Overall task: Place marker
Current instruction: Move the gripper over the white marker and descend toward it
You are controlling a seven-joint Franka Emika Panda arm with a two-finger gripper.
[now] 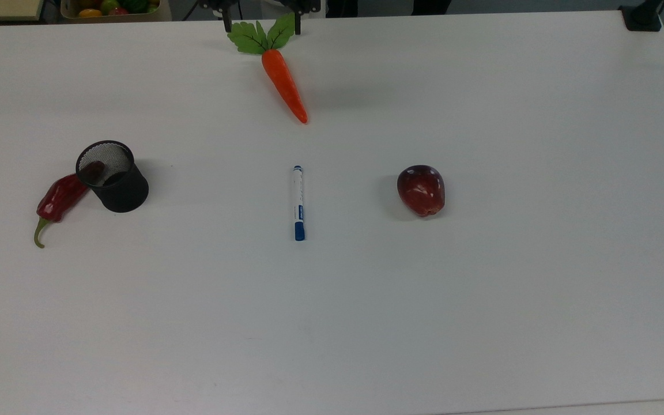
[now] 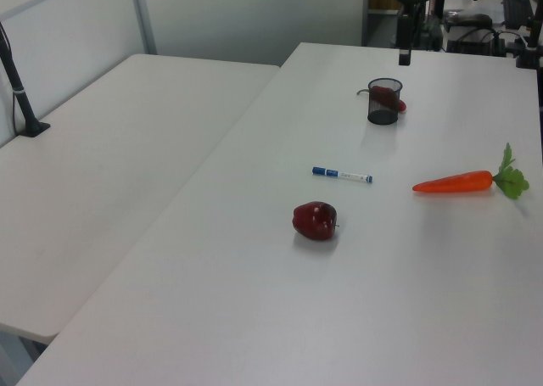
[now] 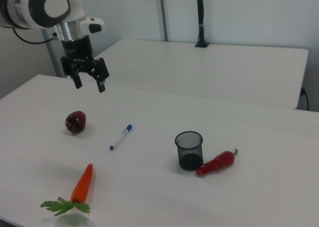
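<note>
My gripper is going to reach the marker and grip its blue end with the cap, which leaves the white end free to go into the mesh cup.
The marker lies flat near the middle of the white table, a slim white pen with its blue cap toward the top view's bottom. It also shows in the left view and the right view. My gripper hangs open and empty in the air, well above the table and nearer the camera than the apple in the right view. In the top view, the gripper has its two fingertips poking in at the upper edge, either side of the carrot's leaves. Nothing touches the marker.
A black mesh cup stands at the top view's left with a red pepper leaning on it. A dark red apple lies right of the marker, and a carrot above it. A second table adjoins.
</note>
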